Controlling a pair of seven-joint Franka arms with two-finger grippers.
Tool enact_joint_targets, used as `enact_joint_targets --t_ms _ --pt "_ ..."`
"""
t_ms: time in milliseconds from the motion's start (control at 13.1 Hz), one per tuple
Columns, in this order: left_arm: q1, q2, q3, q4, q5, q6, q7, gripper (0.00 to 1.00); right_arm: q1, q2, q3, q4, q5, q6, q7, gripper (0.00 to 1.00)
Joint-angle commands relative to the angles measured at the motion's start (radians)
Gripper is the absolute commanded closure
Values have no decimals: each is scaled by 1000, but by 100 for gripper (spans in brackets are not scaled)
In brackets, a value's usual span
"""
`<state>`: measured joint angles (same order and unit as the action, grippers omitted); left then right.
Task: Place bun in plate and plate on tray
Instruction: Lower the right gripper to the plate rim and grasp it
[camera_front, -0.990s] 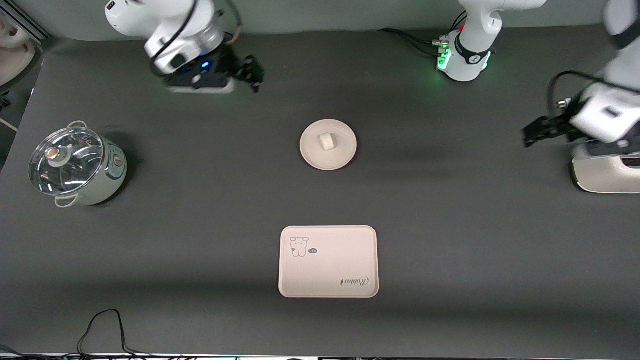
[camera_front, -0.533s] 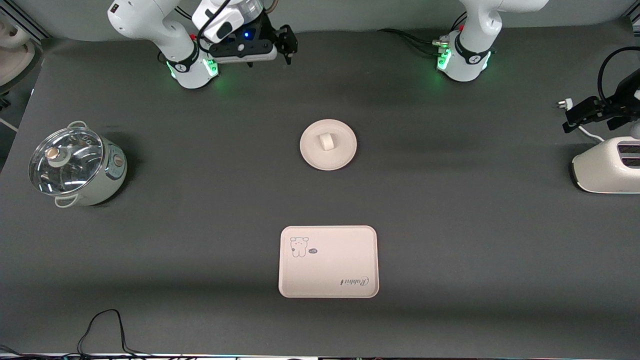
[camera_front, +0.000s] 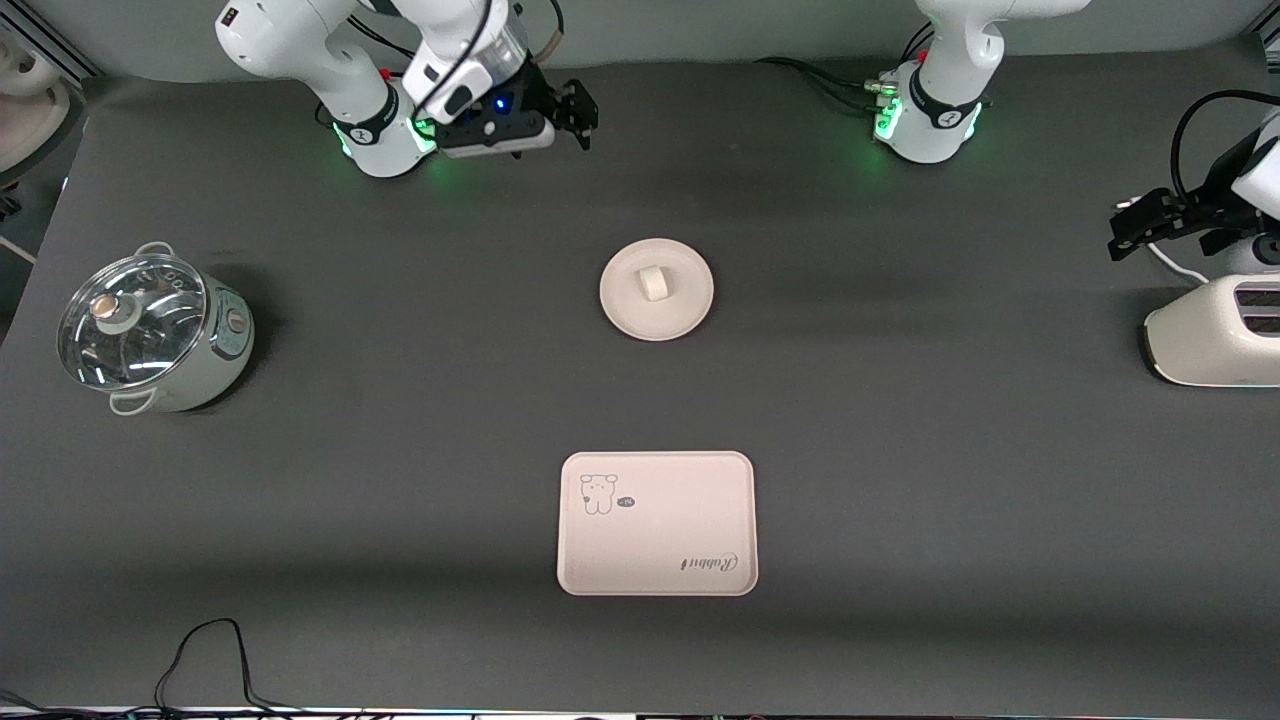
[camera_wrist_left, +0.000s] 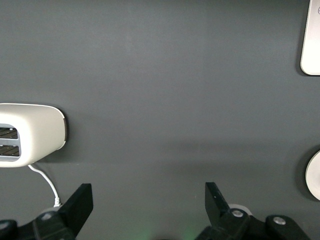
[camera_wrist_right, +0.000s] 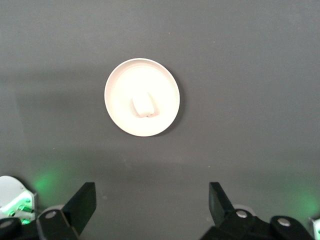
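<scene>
I should grab the plate by its rim (camera_front: 605, 288) next with my right gripper, to bring the plate onto the tray (camera_front: 657, 555).
The small off-white bun (camera_front: 654, 283) lies in the round cream-pink plate (camera_front: 690, 310) at mid-table; both show in the right wrist view, bun (camera_wrist_right: 143, 106) and plate (camera_wrist_right: 165, 85). The rectangular printed tray (camera_front: 657, 555) lies nearer the front camera than the plate, bare; its corner shows in the left wrist view (camera_wrist_left: 312, 45). My right gripper (camera_front: 582, 108) is open and empty, up in the air beside its base. My left gripper (camera_front: 1130, 232) is open and empty, up over the table's edge beside the toaster.
A pale pot with a glass lid (camera_front: 150, 330) stands at the right arm's end. A white toaster (camera_front: 1215, 340) with a cord stands at the left arm's end, also in the left wrist view (camera_wrist_left: 30, 132). A black cable (camera_front: 210, 655) lies at the front edge.
The right arm has moved a little to the right, away from its base, and the left has drawn back a little beside the toaster. Bun, plate and tray have not moved.
</scene>
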<state>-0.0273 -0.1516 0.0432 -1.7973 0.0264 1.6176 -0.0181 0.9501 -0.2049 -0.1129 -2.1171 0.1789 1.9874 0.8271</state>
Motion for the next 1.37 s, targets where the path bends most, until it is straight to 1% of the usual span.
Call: enact_joint_targets --t_ms 0,229,305,457,762,914,1143,1295 --pt "12 7 -16 19 12 -16 10 0 19 -1 -5 -113 20 132 -20 0" --pt "20 12 -13 19 12 -16 65 0 27 80 -5 -144 17 223 -14 0" --pt "21 15 -13 19 12 -13 72 0 29 108 -4 -161 17 276 -14 0" --pt "15 21 -13 13 13 -10 79 0 42 159 -4 -220 17 422 -14 0" --pt "13 35 -14 10 53 5 99 0 78 355 -4 -286 17 755 -10 0" --pt "15 35 -14 10 53 -1 106 0 91 438 -4 -311 19 890 -8 0" --pt "12 33 -14 9 53 -8 107 0 93 531 -4 -320 19 1022 -8 0" --pt "12 30 -16 9 53 -11 107 0 99 580 -4 -320 20 1083 -8 0"
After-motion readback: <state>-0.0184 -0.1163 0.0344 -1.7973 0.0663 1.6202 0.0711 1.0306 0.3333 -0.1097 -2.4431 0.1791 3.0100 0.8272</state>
